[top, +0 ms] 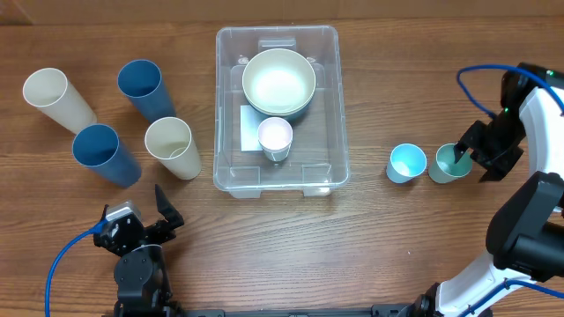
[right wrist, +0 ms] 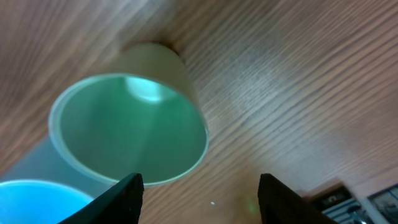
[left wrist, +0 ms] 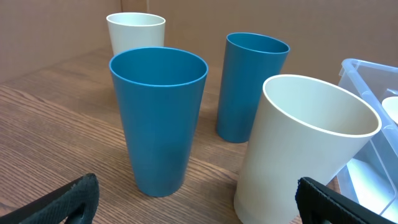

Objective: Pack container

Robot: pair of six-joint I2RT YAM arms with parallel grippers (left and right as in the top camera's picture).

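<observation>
My right gripper should next grab the small green cup (top: pixel 447 165) (right wrist: pixel 127 127) by the side of its rim opposite the light blue cup. The green cup's base then stays free to pack into the container.
The clear container (top: pixel 328 167) stands at the table's middle, holding a pale green bowl (top: pixel 278 82) and a small pink cup (top: pixel 275 136) over its white label. My right gripper (top: pixel 471 158) is open just right of a small green cup (top: pixel 447 165), one finger at its rim; the green cup (right wrist: pixel 127 127) is in the left part of the right wrist view, beyond the left finger. A small light blue cup (top: pixel 407 163) stands beside it. My left gripper (top: pixel 145 216) is open and empty near the front edge, facing the tall cups; its fingers (left wrist: pixel 199 202) frame them.
Tall cups stand left of the container: a cream one (top: pixel 55 97), a blue one (top: pixel 145 88), a blue one (top: pixel 104 153) and a cream one (top: pixel 172 146). In the left wrist view the near blue cup (left wrist: pixel 158 118) and cream cup (left wrist: pixel 298 149) stand close ahead.
</observation>
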